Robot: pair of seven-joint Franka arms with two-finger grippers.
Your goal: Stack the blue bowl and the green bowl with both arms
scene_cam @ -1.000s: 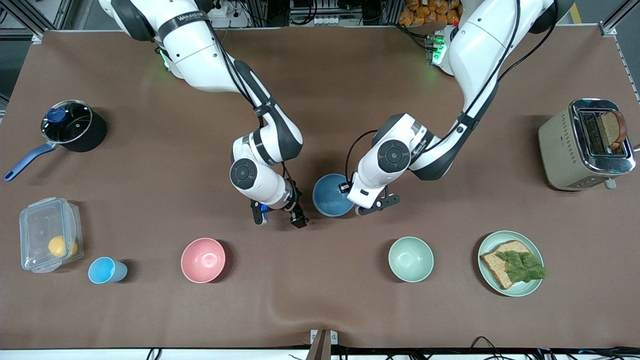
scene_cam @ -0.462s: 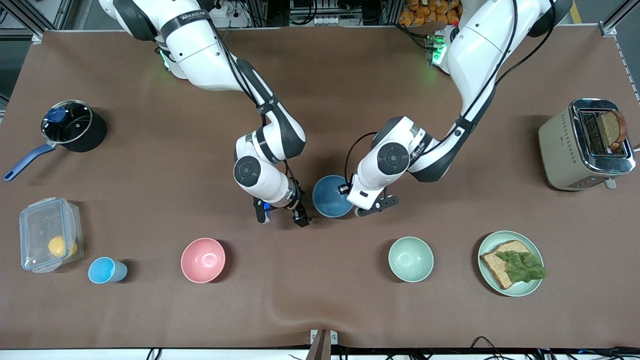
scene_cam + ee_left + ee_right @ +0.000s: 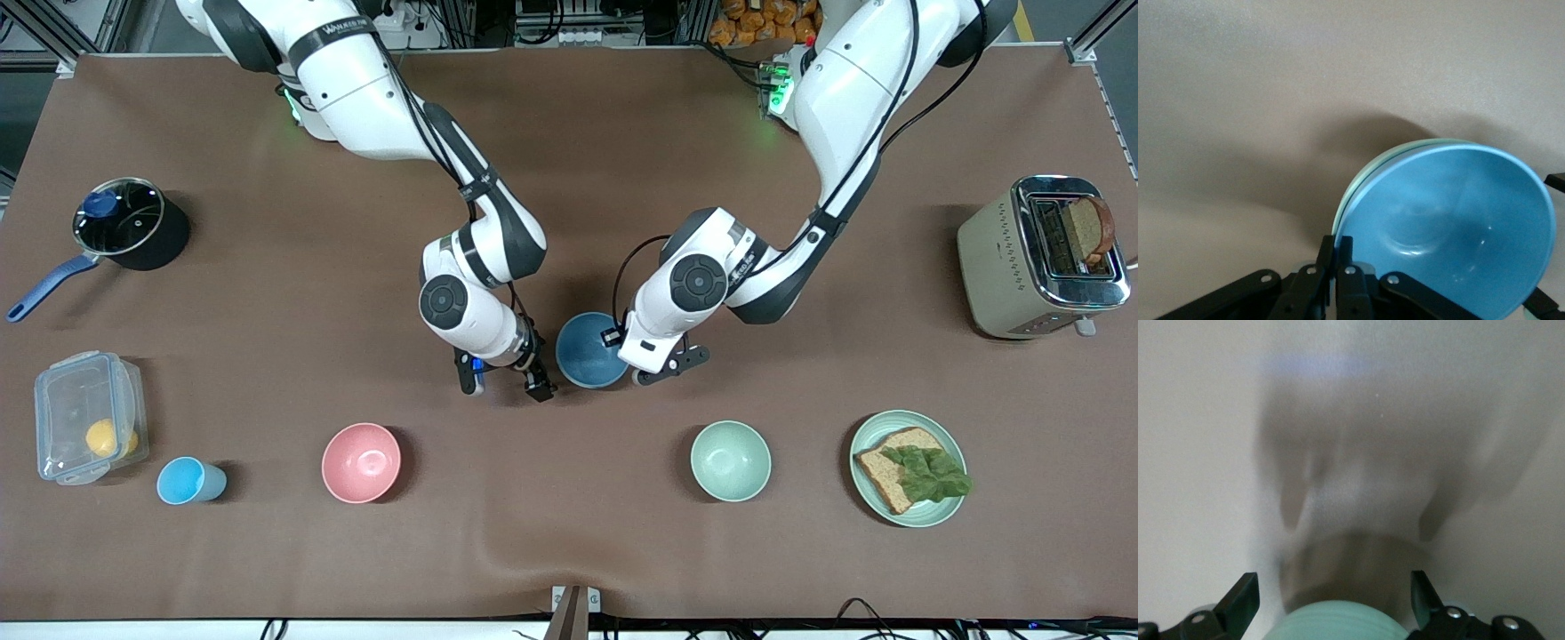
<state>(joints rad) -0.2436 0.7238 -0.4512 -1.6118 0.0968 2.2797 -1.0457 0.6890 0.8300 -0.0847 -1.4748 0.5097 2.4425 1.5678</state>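
My left gripper is ready to open: the blue bowl's rim is close along the green bowl's rim, so the blue bowl would stay nested.
The blue bowl [image 3: 587, 351] sits mid-table. In the left wrist view it [image 3: 1451, 227] is nested inside a green bowl whose pale rim [image 3: 1361, 190] shows round its edge. My left gripper [image 3: 635, 374] [image 3: 1336, 243] is shut on the rim of the nested bowls. My right gripper [image 3: 502, 388] [image 3: 1333, 587] is open, low over the cloth beside the blue bowl, toward the right arm's end. A rounded pale green surface [image 3: 1338, 623] shows between its fingers. A second green bowl [image 3: 731, 460] stands alone, nearer to the front camera.
A pink bowl [image 3: 361, 462] and a light-blue cup [image 3: 188, 480] stand nearer to the front camera. A plate with bread and lettuce [image 3: 909, 468], a toaster [image 3: 1040, 258], a pot [image 3: 124, 222] and a clear box [image 3: 87, 416] stand toward the table's ends.
My right gripper has moved a little toward the blue bowl. My left gripper has stayed on the bowl's rim, almost still.
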